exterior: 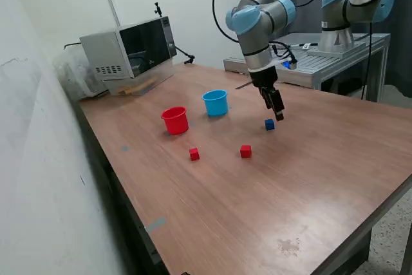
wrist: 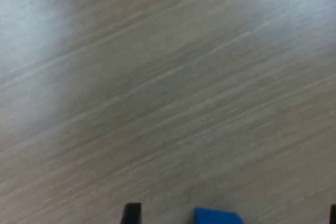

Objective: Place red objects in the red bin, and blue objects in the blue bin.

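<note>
I should next use my gripper to grip the dark blue cube by its opposite sides, so that the cube can be sorted into the blue bin (exterior: 215, 103).
A red cup (exterior: 175, 120) and a light blue cup (exterior: 215, 102) stand upright side by side on the wooden table (exterior: 309, 178). Two red cubes (exterior: 194, 154) (exterior: 245, 151) lie in front of them. One dark blue cube (exterior: 269, 124) lies to the exterior view's right of the blue cup. The second blue cube is not in view. My gripper (exterior: 278, 116) hangs just above this blue cube, close to the table. In the wrist view the blue cube (wrist: 219, 216) shows between the spread fingertips (wrist: 131, 213), touching neither. The gripper is open and empty.
A microwave-like box (exterior: 132, 49) stands at the table's far corner on the exterior view's left. A second robot base (exterior: 347, 24) and a metal bench (exterior: 322, 62) stand behind the table. A wall runs along the exterior view's left.
</note>
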Available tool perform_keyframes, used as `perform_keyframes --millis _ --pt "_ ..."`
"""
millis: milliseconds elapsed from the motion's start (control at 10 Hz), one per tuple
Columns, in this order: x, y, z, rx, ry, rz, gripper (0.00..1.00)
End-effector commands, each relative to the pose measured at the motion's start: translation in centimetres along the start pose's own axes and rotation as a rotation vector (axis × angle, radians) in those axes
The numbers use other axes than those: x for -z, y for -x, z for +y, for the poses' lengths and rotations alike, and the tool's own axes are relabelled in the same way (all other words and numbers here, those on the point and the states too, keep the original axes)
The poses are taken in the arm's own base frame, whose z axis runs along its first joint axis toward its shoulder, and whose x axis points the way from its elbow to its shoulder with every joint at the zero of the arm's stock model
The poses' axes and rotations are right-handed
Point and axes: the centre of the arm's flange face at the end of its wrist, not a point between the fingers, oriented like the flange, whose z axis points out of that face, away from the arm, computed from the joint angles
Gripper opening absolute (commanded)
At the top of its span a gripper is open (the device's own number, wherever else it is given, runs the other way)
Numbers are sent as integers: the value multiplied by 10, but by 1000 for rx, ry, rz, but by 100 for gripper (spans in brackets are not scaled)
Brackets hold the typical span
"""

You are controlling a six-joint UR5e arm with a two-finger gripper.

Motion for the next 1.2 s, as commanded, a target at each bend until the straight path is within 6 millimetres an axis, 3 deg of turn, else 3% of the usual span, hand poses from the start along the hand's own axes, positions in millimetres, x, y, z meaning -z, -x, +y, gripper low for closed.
perform_keyframes --millis 0,200,300,600,900,1000,1100 --pt "-12 -1 6 -2 -4 -3 100" --pt "-9 -1 12 -2 20 -9 100" --pt "-8 0 13 -4 21 -8 0" --pt "-18 12 24 -20 5 -13 0" --pt "-15 11 26 3 12 -9 0" --pt "-2 8 28 22 34 1 0" --pt "26 7 28 35 82 15 0"
